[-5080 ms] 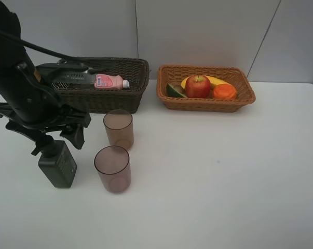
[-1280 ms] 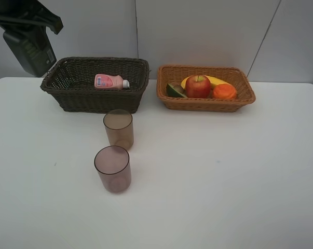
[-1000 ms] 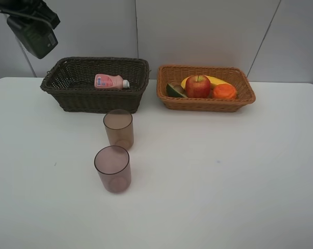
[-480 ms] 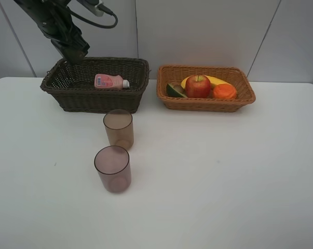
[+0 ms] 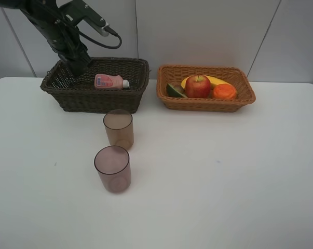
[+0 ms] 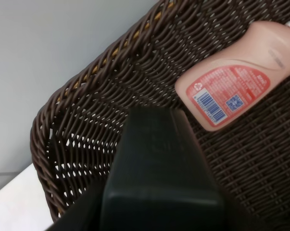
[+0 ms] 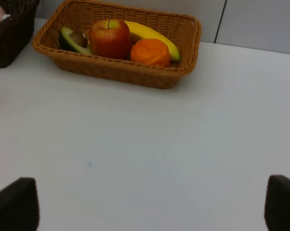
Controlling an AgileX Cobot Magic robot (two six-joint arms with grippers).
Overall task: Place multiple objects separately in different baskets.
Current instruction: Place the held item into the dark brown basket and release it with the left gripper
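My left gripper holds the green pump bottle inside the dark basket's rim [image 6: 63, 101], over the basket's bottom. The green pump bottle would remain in, so my left gripper opens next.
My left gripper [image 5: 76, 56] is shut on the dark green pump bottle [image 6: 159, 178] and holds it inside the left end of the dark brown basket [image 5: 96, 99]. The pink bottle [image 5: 110, 81] lies on that basket's floor, just beside the green one. The tan basket [image 5: 205, 105] holds the apple [image 5: 198, 86], banana [image 5: 217, 80], orange [image 5: 225, 91] and avocado half [image 5: 174, 90]. Two translucent cups [image 5: 118, 128] [image 5: 112, 168] stand upright on the table in front of the dark basket. My right gripper [image 7: 147, 207] is open over bare table, short of the tan basket.
The white table [image 5: 223, 171] ends at a grey panelled wall [image 5: 208, 31] right behind both baskets. The near cup stands about a hand's width in front of the far one. The right arm does not show in the exterior view.
My left arm has moved up and back from low at the front left, bringing the green bottle into the dark basket's left end. Nothing else has moved.
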